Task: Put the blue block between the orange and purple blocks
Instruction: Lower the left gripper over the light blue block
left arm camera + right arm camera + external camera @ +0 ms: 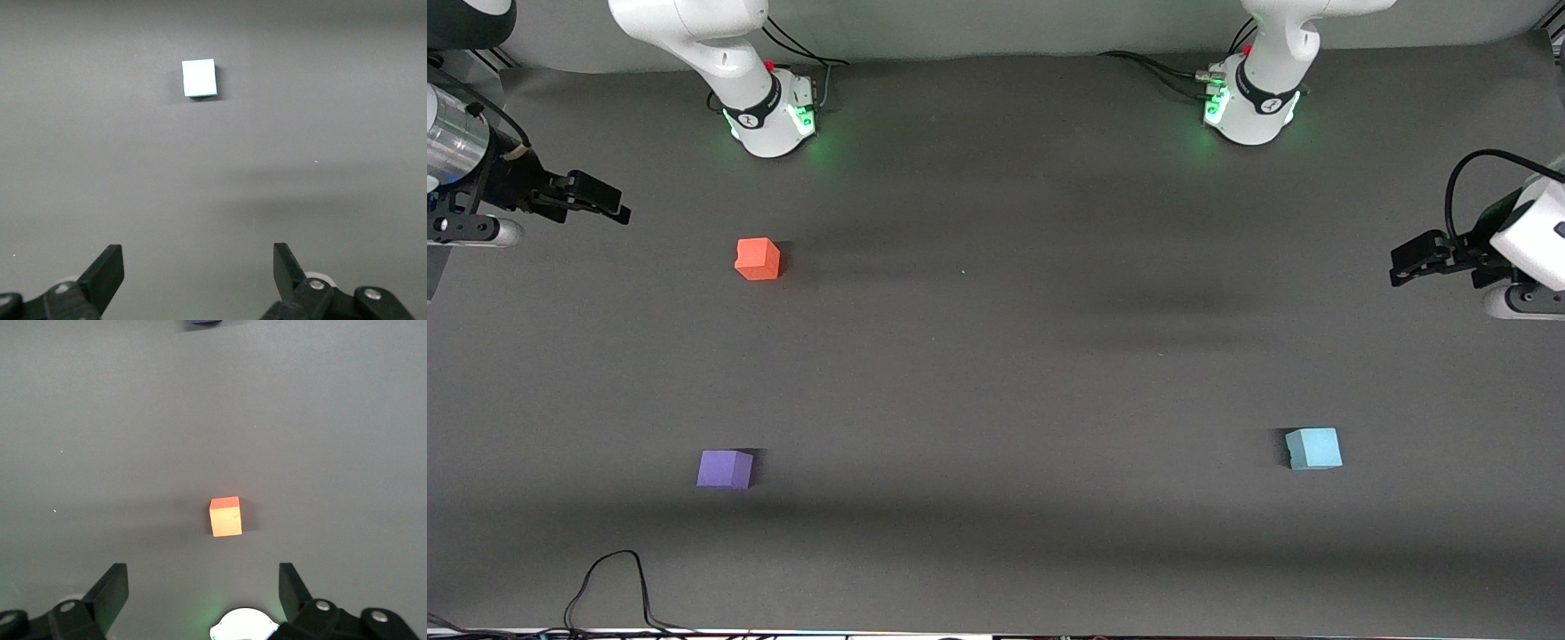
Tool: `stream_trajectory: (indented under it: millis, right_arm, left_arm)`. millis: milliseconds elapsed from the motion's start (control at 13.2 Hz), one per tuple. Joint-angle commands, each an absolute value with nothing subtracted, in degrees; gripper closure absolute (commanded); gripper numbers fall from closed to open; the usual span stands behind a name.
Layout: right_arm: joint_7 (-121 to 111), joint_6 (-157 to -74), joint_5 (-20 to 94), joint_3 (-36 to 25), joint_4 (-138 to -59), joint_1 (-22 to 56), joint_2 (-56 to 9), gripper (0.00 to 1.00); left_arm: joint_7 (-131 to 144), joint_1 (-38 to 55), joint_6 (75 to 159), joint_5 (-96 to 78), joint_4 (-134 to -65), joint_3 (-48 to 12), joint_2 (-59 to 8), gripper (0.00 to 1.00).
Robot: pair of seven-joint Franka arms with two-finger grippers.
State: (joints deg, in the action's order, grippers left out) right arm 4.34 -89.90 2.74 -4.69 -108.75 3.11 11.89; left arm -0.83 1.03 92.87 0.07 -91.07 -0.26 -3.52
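The light blue block [1313, 448] should go between the purple block and the orange block [757, 259], so my left gripper should grab it by its opposite sides.
The light blue block [1313, 448] sits on the dark table toward the left arm's end, near the front camera; it also shows in the left wrist view [199, 78]. The orange block [757, 259] lies toward the right arm's end, and the purple block [725, 468] lies nearer the camera than it. The right wrist view shows the orange block [225, 517] and an edge of the purple block [205, 323]. My left gripper [1405, 264] [199, 267] hangs open and empty at its table end. My right gripper [609, 203] [203, 587] hangs open and empty at its end.
The two arm bases [769, 111] [1254, 102] stand along the table edge farthest from the camera. A black cable [609, 578] loops on the table edge nearest the camera. The right arm's lit base also shows in the right wrist view [243, 625].
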Motion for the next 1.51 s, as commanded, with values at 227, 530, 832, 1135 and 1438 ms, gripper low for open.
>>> stream_trajectory:
  millis: [227, 530, 832, 1135, 1438]
  right_arm:
    - [4.48, -90.44, 3.34, -4.66, -109.07, 3.34, 12.13, 0.00]
    - [4.48, -90.53, 3.34, -4.66, -108.55, 3.43, 11.87, 0.00]
    - [4.48, -90.53, 3.34, -4.66, -108.63, 3.43, 11.87, 0.00]
    - [4.48, -90.44, 3.34, -4.66, -108.63, 3.43, 11.95, 0.00]
    - [4.48, -90.26, 3.34, -4.66, -108.63, 3.43, 12.04, 0.00]
  left_arm:
    - [-0.62, 0.79, 99.83, -0.27, -92.64, -0.09, -6.93, 0.00]
    - [-0.70, -0.26, 108.78, -0.26, -92.64, -0.09, -15.36, 0.00]
    - [-0.79, 0.00, 118.19, -0.26, -92.64, -0.09, -23.80, 0.00]
    - [-0.70, 0.35, 127.15, -0.09, -92.64, -0.09, -32.50, 0.00]
    - [-0.70, 0.09, 135.33, -0.09, -92.64, -0.09, -38.83, 0.00]
